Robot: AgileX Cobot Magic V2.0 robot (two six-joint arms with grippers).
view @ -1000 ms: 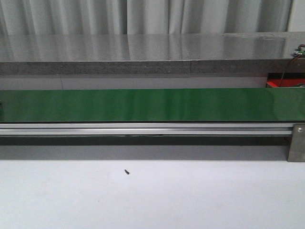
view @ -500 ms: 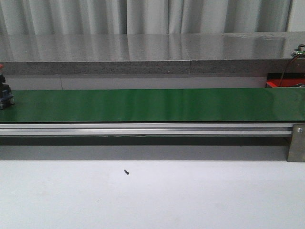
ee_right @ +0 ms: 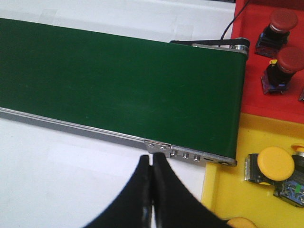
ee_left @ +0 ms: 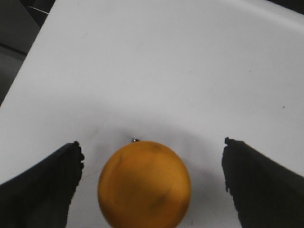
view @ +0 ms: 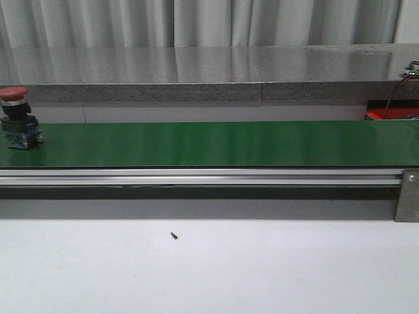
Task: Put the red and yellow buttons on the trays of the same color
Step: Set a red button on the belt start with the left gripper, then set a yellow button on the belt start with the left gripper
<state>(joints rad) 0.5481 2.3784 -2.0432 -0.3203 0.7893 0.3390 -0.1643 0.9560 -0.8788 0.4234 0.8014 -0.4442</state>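
The yellow button's cap (ee_left: 145,185) is low between my left gripper's fingers in the wrist view. My left gripper should close now, as it would hold the button.
A red button (view: 16,118) on a dark base stands at the far left of the green conveyor belt (view: 216,144). In the left wrist view a yellow-orange button cap (ee_left: 144,184) sits on the white table between the wide-apart fingers of my left gripper (ee_left: 153,150), which is open and touches nothing. My right gripper (ee_right: 152,159) is shut and empty above the white table, near the belt's end (ee_right: 209,114). Beside that end lie the red tray (ee_right: 251,95), holding two red buttons (ee_right: 281,23), and the yellow tray (ee_right: 228,190), holding a yellow button (ee_right: 274,164). Neither gripper appears in the front view.
An aluminium rail (view: 196,176) runs along the belt's near side, ending in a metal bracket (view: 407,196). A small dark speck (view: 174,235) lies on the white table in front. A grey stone ledge (view: 196,72) runs behind the belt.
The red button has come into the front view from the left edge and ridden rightward along the belt. Nothing else in that view has moved.
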